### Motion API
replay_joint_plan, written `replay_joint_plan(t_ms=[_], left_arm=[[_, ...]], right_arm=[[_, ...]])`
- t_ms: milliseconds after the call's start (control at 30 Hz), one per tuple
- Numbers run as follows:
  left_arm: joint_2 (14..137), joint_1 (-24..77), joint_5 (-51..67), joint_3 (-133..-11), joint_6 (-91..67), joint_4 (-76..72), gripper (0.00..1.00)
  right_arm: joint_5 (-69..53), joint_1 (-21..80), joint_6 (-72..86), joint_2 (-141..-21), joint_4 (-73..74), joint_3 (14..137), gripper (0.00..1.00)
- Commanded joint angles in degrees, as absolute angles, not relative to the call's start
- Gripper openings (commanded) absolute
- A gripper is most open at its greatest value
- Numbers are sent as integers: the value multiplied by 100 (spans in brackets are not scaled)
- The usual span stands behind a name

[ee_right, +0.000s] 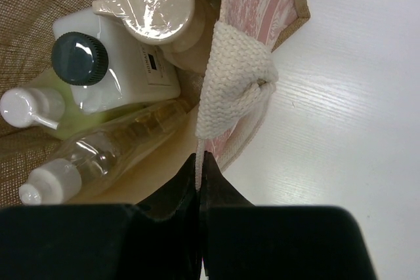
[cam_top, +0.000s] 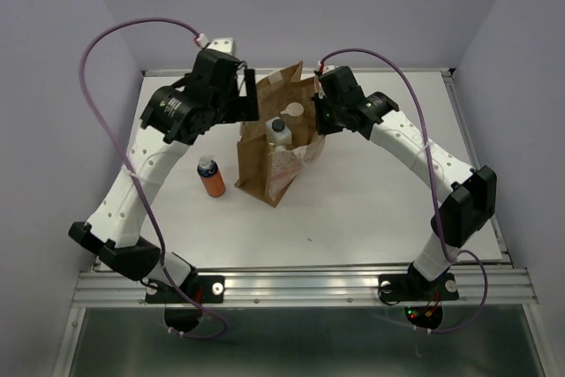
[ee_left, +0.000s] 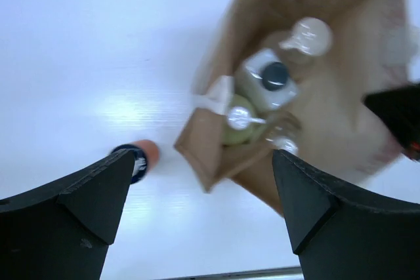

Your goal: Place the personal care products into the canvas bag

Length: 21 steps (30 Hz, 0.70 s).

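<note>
I should next grab the orange bottle by its dark blue cap (cam_top: 210,177) (ee_left: 138,167) with my left gripper to put it into the canvas bag.
The canvas bag (cam_top: 265,165) stands upright mid-table, its mouth open. Inside it I see a beige bottle (ee_right: 157,1), a translucent white bottle with a black cap (ee_right: 79,57), a yellow-green bottle (ee_right: 26,106) and a clear bottle with a white cap (ee_right: 98,155). An orange bottle with a dark blue cap (cam_top: 210,177) stands on the table just left of the bag. My right gripper (ee_right: 200,159) is shut on the bag's right rim, just beside the white woven strap (ee_right: 236,77). My left gripper (ee_left: 203,181) hangs open and holds nothing, above the bag's left side and the orange bottle (ee_left: 138,159).
The white table (cam_top: 380,192) ends in a metal rail along its near edge (cam_top: 300,284). Lilac walls close in the back and both sides. Purple cables loop above both arms.
</note>
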State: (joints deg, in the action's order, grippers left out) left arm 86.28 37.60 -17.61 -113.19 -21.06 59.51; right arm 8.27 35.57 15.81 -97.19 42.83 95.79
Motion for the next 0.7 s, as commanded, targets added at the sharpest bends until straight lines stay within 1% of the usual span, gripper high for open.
replay_joint_plan(t_ms=[0, 100, 200, 267, 333, 367, 467, 533, 667], left_arm=[[7894, 2666, -2155, -10453, -2338, 5952, 99], [7515, 2110, -1776, -9154, -2285, 5566, 99], [7287, 1707, -1610, -8362, -2154, 5205, 99], [7260, 1486, -1294, -8061, -2092, 4976, 99], [7251, 1284, -646, -7684, -1987, 4580, 99], [7251, 1275, -502, -7595, -1978, 4449, 99], [7347, 1248, -422, -7383, -1951, 4272, 99], [7462, 1239, -622, -7208, -1960, 4271, 99], [7602, 1222, -361, -6874, -1907, 4061, 99]], right_arm=[[729, 3516, 1468, -9255, 3894, 9677, 1], [729, 3516, 1459, -9264, 3902, 9633, 1], [686, 3516, 1450, -9264, 3902, 9633, 1], [659, 3516, 1433, -9264, 3911, 9633, 1], [642, 3516, 1433, -9272, 3902, 9624, 1], [642, 3516, 1433, -9272, 3911, 9615, 1], [615, 3516, 1424, -9281, 3911, 9633, 1], [624, 3516, 1415, -9264, 3902, 9633, 1], [624, 3516, 1415, -9264, 3911, 9615, 1]])
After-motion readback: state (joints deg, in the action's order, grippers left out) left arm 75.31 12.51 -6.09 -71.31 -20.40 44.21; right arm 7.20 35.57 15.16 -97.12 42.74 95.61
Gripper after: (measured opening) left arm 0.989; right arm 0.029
